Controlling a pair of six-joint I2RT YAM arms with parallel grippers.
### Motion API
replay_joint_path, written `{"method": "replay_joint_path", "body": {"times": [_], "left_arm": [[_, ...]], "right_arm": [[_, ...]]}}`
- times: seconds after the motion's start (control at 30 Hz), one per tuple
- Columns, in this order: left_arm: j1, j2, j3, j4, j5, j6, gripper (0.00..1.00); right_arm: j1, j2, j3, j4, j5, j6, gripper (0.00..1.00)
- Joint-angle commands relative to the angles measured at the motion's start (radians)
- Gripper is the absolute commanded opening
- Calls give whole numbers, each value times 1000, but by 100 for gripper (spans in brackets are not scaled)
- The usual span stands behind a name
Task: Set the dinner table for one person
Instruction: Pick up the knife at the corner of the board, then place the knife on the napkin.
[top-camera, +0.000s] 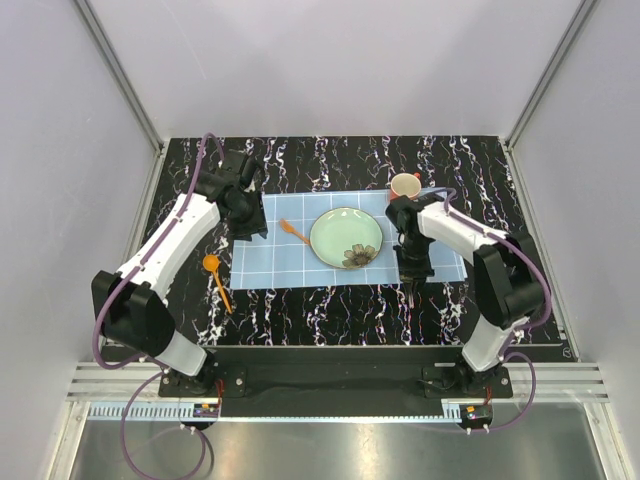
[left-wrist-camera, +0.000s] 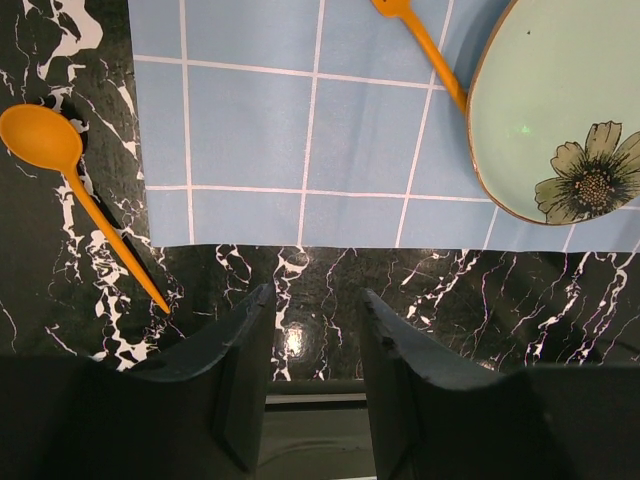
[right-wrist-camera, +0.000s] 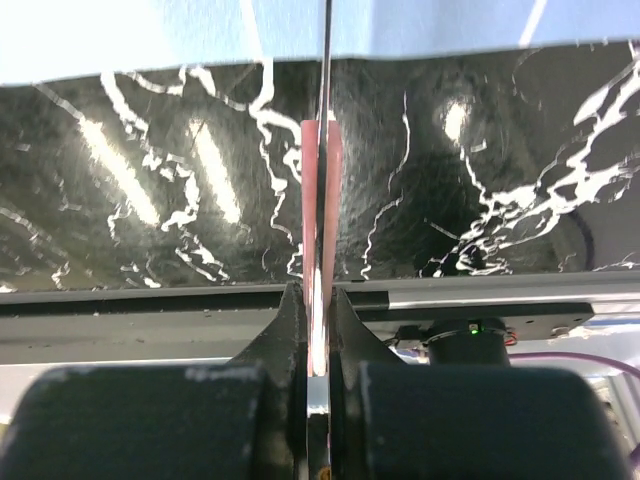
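Note:
The knife would drop across the mat's near edge if my right gripper opened now: its handle is above the empty table, its blade above the mat. I should move my right gripper about 8 cm outward and about 4 cm down first, then let go of the knife.
The dinner table (top-camera: 330, 160) is glossy black with white veins. On it lies a light blue gridded placemat (top-camera: 280, 265) with a green flowered plate (top-camera: 345, 236) and an orange fork (top-camera: 294, 232) left of the plate. An orange spoon (top-camera: 216, 277) lies on the table left of the mat. My right gripper (top-camera: 415, 272) is shut on a thin pink-handled knife (right-wrist-camera: 322, 200), held edge-on above the mat's near right edge. My left gripper (top-camera: 248, 232) is open and empty above the mat's left edge; its view shows the spoon (left-wrist-camera: 70, 180), fork (left-wrist-camera: 425, 40) and plate (left-wrist-camera: 560, 110).
A pinkish cup (top-camera: 405, 186) stands at the mat's far right corner, close behind my right arm. Grey walls enclose the table on three sides. The table's near edge and a metal rail (right-wrist-camera: 480, 295) show in the right wrist view.

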Motion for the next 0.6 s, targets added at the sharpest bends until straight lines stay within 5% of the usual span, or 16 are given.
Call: {"method": "replay_joint_path", "body": {"times": [0.0,0.57], "left_arm": [[2,-42,3,24,22,-7,42],[-3,-26,15,21,47,-3,42]], "right_arm": [[-4,71,67,-12,49,-29,0],[-10,214,190,-9,131,-28,0]]}}
